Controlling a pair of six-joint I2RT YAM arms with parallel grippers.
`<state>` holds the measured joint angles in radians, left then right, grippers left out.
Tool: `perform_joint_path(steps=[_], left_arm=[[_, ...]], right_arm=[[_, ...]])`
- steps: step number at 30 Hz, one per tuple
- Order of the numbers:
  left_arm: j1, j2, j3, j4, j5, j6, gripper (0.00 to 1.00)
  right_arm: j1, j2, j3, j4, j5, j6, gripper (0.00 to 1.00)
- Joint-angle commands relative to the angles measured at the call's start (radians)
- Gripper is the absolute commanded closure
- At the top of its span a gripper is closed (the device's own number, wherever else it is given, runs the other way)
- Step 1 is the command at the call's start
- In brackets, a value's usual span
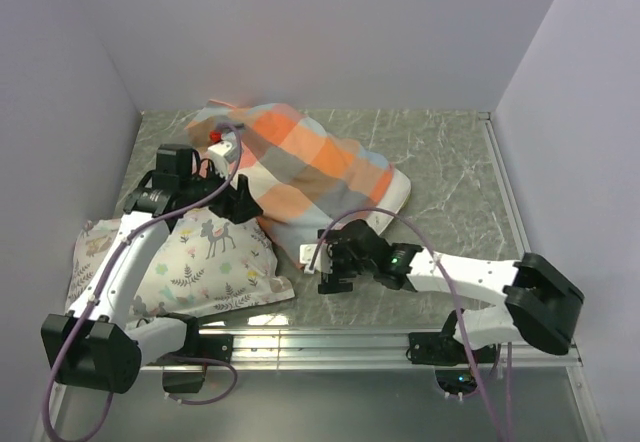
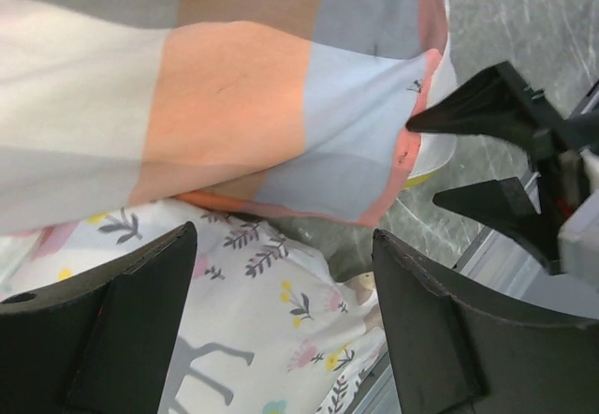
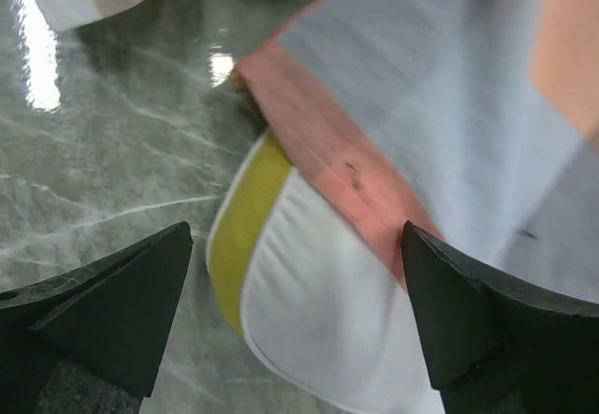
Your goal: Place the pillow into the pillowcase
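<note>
My left gripper should move right over the checked pillowcase (image 1: 310, 167) next, away from the printed pillow; it's too early to pick up the pillow, as the pillowcase still lies crumpled.
The checked pillowcase (image 1: 310, 167) lies bulging in the middle of the table with most of the pillow inside it. One pillow corner (image 1: 304, 252), white with a yellow band, sticks out of its near opening. In the right wrist view the pillow corner (image 3: 328, 330) and the yellow band (image 3: 243, 241) lie between my right gripper's (image 3: 295, 330) open jaws, under the pillowcase's pink hem (image 3: 328, 156). My right gripper (image 1: 326, 260) holds nothing. My left gripper (image 1: 243, 205) is open and empty, hovering over the pillowcase's near edge (image 2: 234, 105) and the printed pillow.
A white pillow printed with flowers and deer (image 1: 200, 257) lies at the near left under my left arm; it also shows in the left wrist view (image 2: 281, 311). Grey walls enclose the table. A metal rail (image 1: 330, 340) runs along the near edge.
</note>
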<state>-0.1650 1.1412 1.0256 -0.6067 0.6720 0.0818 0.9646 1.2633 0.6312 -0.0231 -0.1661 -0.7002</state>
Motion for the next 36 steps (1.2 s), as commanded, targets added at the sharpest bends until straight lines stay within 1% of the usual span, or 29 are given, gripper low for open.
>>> perform_joint_path(steps=[1,2,3,4,5,6,7,9,11,12,13,14,15,16,17,19,20,21,22,23,24,25,26,28,31,32,33,35,36], left_arm=[[0.031,-0.037,-0.016,-0.01,-0.006,-0.011,0.19],[0.041,-0.043,-0.019,-0.014,-0.005,-0.007,0.19],[0.045,-0.052,-0.025,-0.018,-0.002,-0.004,0.19],[0.051,-0.058,-0.03,-0.016,0.001,-0.002,0.19],[0.061,-0.061,-0.033,-0.013,0.011,-0.007,0.21],[0.065,-0.066,-0.041,-0.01,0.012,-0.008,0.21],[0.076,-0.067,-0.041,-0.004,0.012,-0.014,0.22],[0.09,-0.066,-0.033,0.013,0.024,-0.043,0.27],[0.096,-0.06,-0.012,0.034,0.031,-0.056,0.3],[0.096,-0.052,0.016,0.048,0.037,-0.062,0.31],[0.096,-0.049,0.028,0.059,0.047,-0.062,0.32],[0.094,-0.041,0.043,0.064,0.061,-0.041,0.32],[0.088,-0.029,0.066,0.059,0.07,-0.025,0.31],[0.078,-0.026,0.071,0.056,0.06,-0.01,0.3],[0.043,-0.026,0.064,0.059,0.046,0.028,0.26],[-0.007,-0.044,0.038,0.091,-0.018,0.044,0.24],[-0.057,-0.07,0.009,0.161,-0.037,0.02,0.22],[-0.082,-0.084,-0.005,0.201,-0.063,-0.006,0.21],[-0.132,-0.096,-0.018,0.241,-0.116,-0.036,0.2],[-0.157,-0.11,-0.038,0.286,-0.147,-0.075,0.15],[-0.181,-0.118,-0.041,0.344,-0.169,-0.118,0.13],[-0.227,-0.115,-0.036,0.366,-0.216,-0.14,0.1],[-0.243,-0.097,-0.027,0.387,-0.233,-0.157,0.09],[-0.255,-0.066,-0.003,0.429,-0.221,-0.194,0.09],[-0.271,-0.008,0.059,0.441,-0.236,-0.22,0.12],[-0.275,0.009,0.079,0.44,-0.244,-0.214,0.19],[-0.28,0.017,0.088,0.441,-0.288,-0.209,0.23],[-0.281,0.04,0.109,0.455,-0.31,-0.205,0.3],[-0.281,0.048,0.114,0.464,-0.296,-0.206,0.3]], right_arm=[[0.029,0.085,0.05,-0.03,-0.004,-0.085,0.0],[0.031,0.126,0.064,-0.043,0.013,-0.087,0.02],[0.029,0.151,0.071,-0.061,0.025,-0.084,0.08],[0.029,0.174,0.082,-0.07,0.037,-0.076,0.19],[0.031,0.215,0.108,-0.078,0.059,-0.067,0.46],[0.031,0.229,0.12,-0.083,0.103,-0.042,0.63],[0.031,0.24,0.16,-0.086,0.126,-0.018,1.0],[0.019,0.223,0.217,-0.104,0.158,0.048,1.0],[-0.029,0.15,0.333,-0.144,0.134,0.167,1.0],[-0.055,0.125,0.384,-0.168,0.087,0.22,1.0],[-0.088,0.105,0.434,-0.188,0.0,0.328,1.0],[-0.14,0.081,0.522,-0.204,-0.042,0.379,1.0],[-0.164,0.074,0.554,-0.219,-0.067,0.456,1.0],[-0.177,0.073,0.58,-0.227,-0.085,0.487,1.0],[-0.2,0.074,0.619,-0.232,-0.095,0.511,1.0],[-0.208,0.074,0.634,-0.216,-0.093,0.568,1.0],[-0.216,0.08,0.651,-0.209,-0.087,0.586,1.0],[-0.231,0.087,0.669,-0.212,-0.087,0.638,1.0],[-0.247,0.096,0.712,-0.216,-0.088,0.672,1.0],[-0.262,0.111,0.732,-0.218,-0.114,0.697,1.0],[-0.298,0.12,0.754,-0.219,-0.133,0.794,1.0],[-0.314,0.139,0.8,-0.224,-0.15,0.833,1.0],[-0.326,0.148,0.82,-0.231,-0.194,0.867,1.0],[-0.345,0.157,0.857,-0.229,-0.214,0.935,1.0],[-0.343,0.153,0.866,-0.21,-0.24,0.966,1.0],[-0.343,0.153,0.866,-0.204,-0.24,0.967,1.0],[-0.345,0.15,0.864,-0.202,-0.24,0.97,1.0],[-0.345,0.15,0.864,-0.21,-0.239,0.973,1.0],[-0.345,0.147,0.863,-0.209,-0.237,0.979,1.0]])
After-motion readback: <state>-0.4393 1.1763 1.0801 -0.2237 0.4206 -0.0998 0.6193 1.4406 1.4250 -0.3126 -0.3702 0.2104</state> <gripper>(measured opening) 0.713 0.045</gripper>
